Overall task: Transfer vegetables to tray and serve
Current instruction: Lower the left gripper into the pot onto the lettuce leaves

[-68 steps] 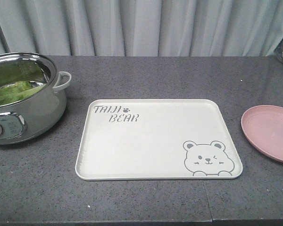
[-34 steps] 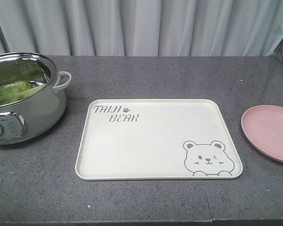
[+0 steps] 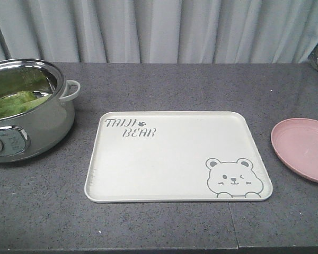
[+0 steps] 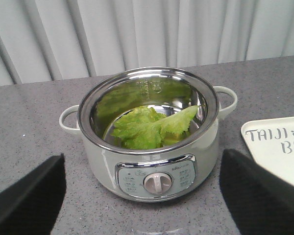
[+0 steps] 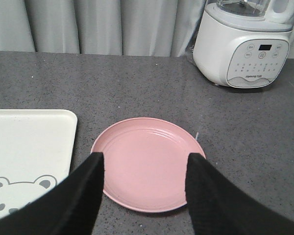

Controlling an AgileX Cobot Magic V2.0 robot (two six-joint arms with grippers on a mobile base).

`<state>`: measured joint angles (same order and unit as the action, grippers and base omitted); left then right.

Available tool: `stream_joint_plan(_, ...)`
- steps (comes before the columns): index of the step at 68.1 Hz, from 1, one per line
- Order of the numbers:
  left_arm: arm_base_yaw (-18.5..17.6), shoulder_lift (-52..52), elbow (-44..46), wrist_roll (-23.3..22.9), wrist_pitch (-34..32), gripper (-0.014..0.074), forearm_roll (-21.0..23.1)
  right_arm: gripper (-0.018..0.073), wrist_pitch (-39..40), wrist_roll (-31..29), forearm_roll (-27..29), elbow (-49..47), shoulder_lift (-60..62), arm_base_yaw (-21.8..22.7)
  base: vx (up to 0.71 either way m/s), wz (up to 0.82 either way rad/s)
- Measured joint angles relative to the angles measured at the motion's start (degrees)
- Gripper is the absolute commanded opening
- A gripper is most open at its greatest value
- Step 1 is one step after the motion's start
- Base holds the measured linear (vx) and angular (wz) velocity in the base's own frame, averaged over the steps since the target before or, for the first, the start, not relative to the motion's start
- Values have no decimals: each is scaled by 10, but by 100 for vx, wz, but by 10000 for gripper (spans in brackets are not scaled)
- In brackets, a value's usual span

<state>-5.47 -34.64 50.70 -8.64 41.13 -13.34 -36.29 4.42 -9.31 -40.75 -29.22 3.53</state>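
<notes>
The lettuce leaf needs to be picked up next by its folded middle with my left gripper, so that the vegetables get to the pink plate for serving.
A crinkly green lettuce leaf, the vegetables, lies inside a pale-green electric pot at the table's left. The cream "TAIJI BEAR" tray lies bare in the middle. My left gripper hangs open, back from the pot's front, its black fingers wide apart. My right gripper is open, short of the near side of the pink plate. Neither gripper shows in the front view.
A white blender base stands at the back right by the grey curtain. The pot has side handles and a front dial. The dark speckled table's front edge runs close to the tray.
</notes>
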Motion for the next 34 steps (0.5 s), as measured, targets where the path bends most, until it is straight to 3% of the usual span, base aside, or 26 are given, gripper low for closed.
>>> stream_joint_plan(24, 0, -22, 1, -1, -40, 528, -3, 382, -1, 0, 1, 0, 0, 0, 0, 0)
stream_joint_plan(34, 0, -105, 50, -1, 16, 501, -19, 382, -1, 0, 1, 0, 0, 0, 0, 0)
